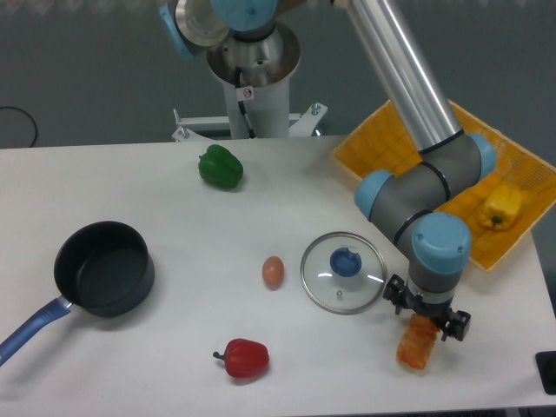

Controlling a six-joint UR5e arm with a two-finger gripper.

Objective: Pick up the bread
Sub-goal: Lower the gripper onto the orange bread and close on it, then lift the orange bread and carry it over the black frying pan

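Note:
My gripper grabs the loaf by its upper end [424, 326] next, to pick it up from the white table.
The bread [415, 347] is a small orange-brown ridged loaf lying on the white table near the front right. My gripper [426, 318] points straight down over its far end. The black fingers [457, 325] stand spread on either side of the loaf, wider than it is, so the gripper is open around the bread's upper end. The loaf's far end is hidden under the gripper body. The near end rests on the table.
A glass lid with a blue knob [344, 271] lies just left of the gripper. A tan egg [273, 272], a red pepper [244, 357], a green pepper [221, 168] and a dark pot [104, 269] are further left. An orange tray [382, 139] with a yellow pepper [501, 207] is at the back right.

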